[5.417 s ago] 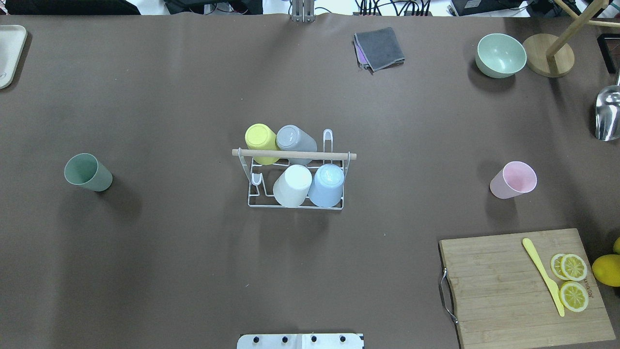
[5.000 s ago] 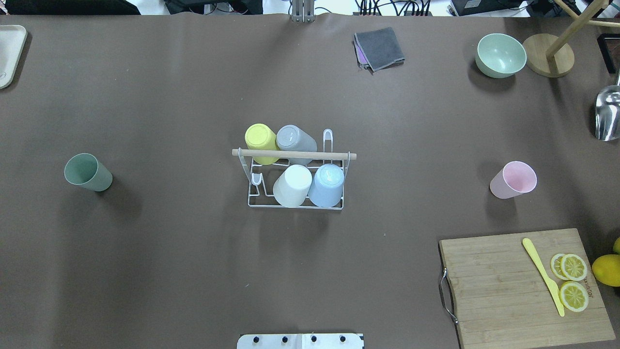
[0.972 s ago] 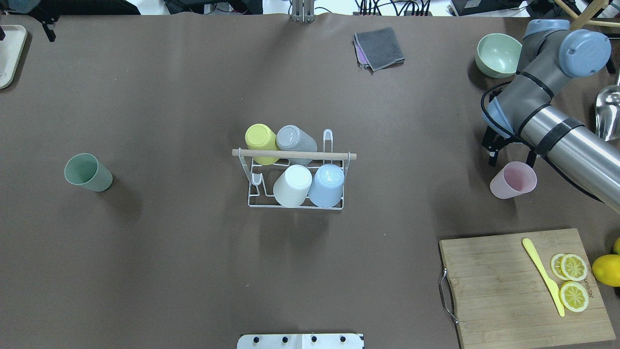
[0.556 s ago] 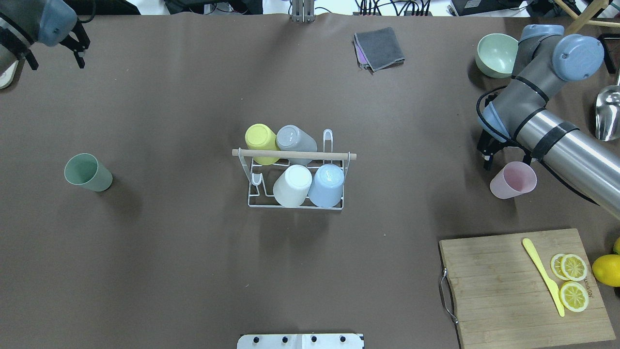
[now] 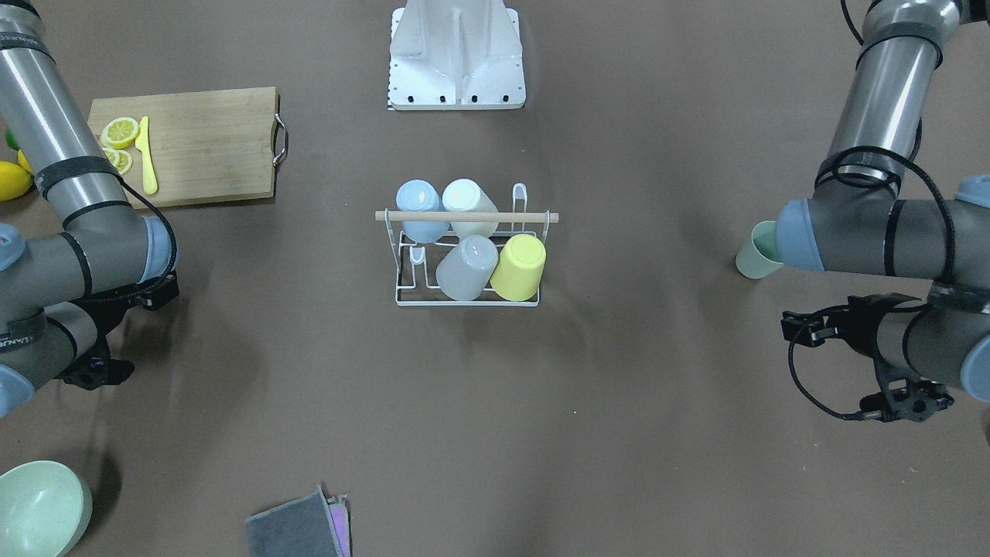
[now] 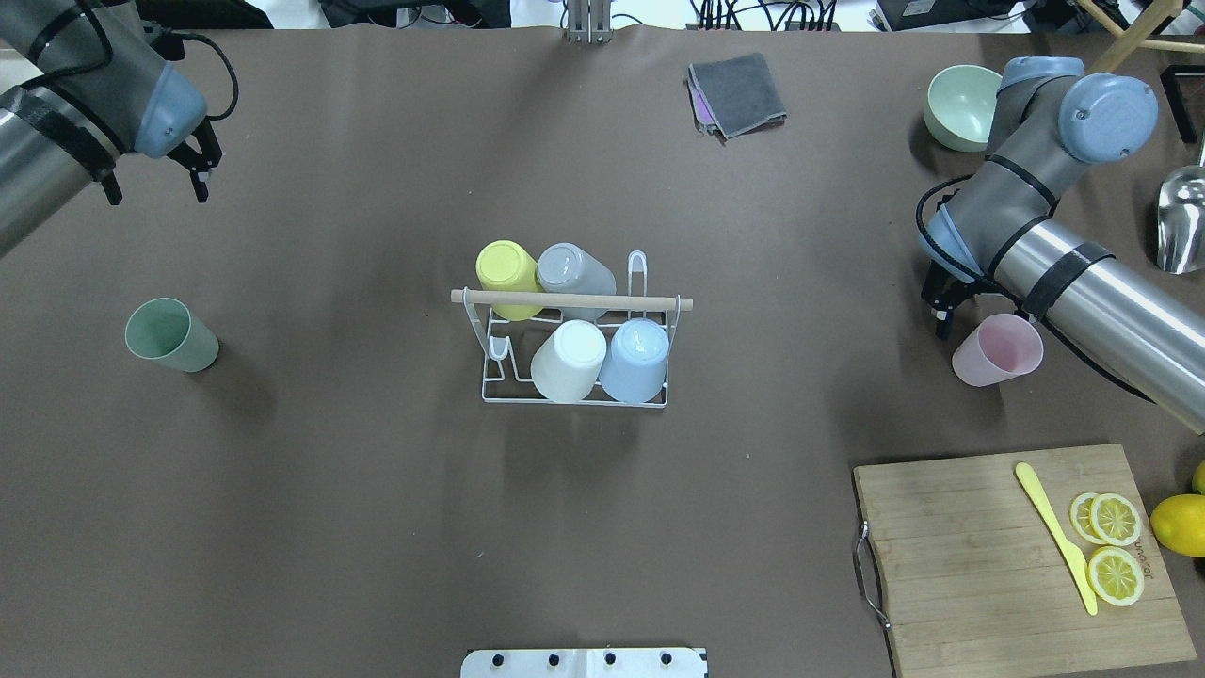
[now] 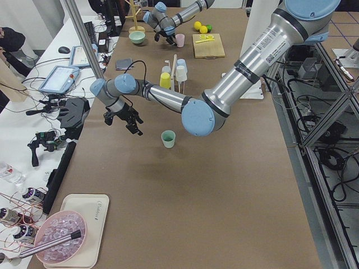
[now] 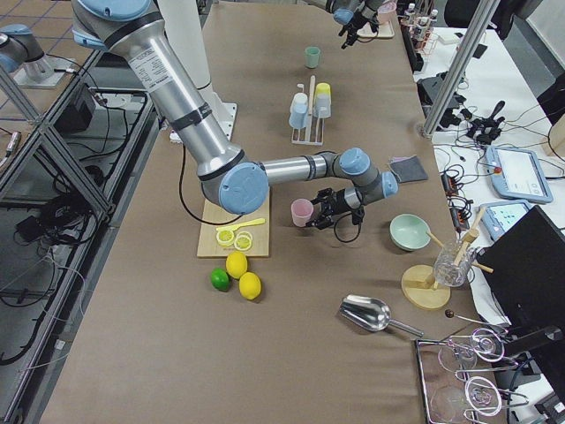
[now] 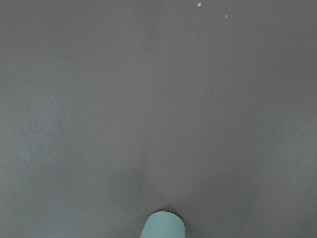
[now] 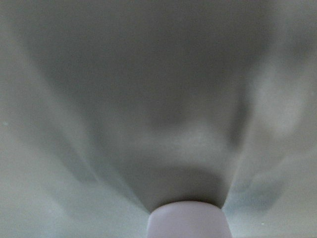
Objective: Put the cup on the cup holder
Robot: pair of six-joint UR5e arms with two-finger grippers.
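Next, my right gripper takes hold of the pink cup [image 10: 187, 204] around its sides. Then I place the cup on the cup holder.
The white wire cup holder [image 6: 490, 386] with a wooden rod handle [image 6: 571, 300] stands mid-table and holds several upturned cups; it also shows in the front view [image 5: 466, 217]. A green cup [image 6: 171, 334] stands upright at the left, and its side shows at the bottom of the left wrist view [image 9: 163, 226]. A pink cup [image 6: 998, 350] stands at the right and shows blurred in the right wrist view [image 10: 188, 220]. My left gripper [image 6: 157, 185] is open and empty, well beyond the green cup. My right gripper [image 6: 979, 313] is open just beyond the pink cup, with one finger hidden under the arm.
A cutting board [image 6: 979, 556] with lemon slices and a yellow knife lies at the near right, with a lemon [image 6: 1179, 524] beside it. A green bowl [image 6: 955, 104], a grey cloth [image 6: 739, 94], a metal scoop [image 6: 1181, 221] and a wooden stand base [image 6: 1059, 127] lie along the far side.
Both arms have come into view. The left gripper has moved from the far left corner toward the green cup. The right gripper has come down beside the pink cup.
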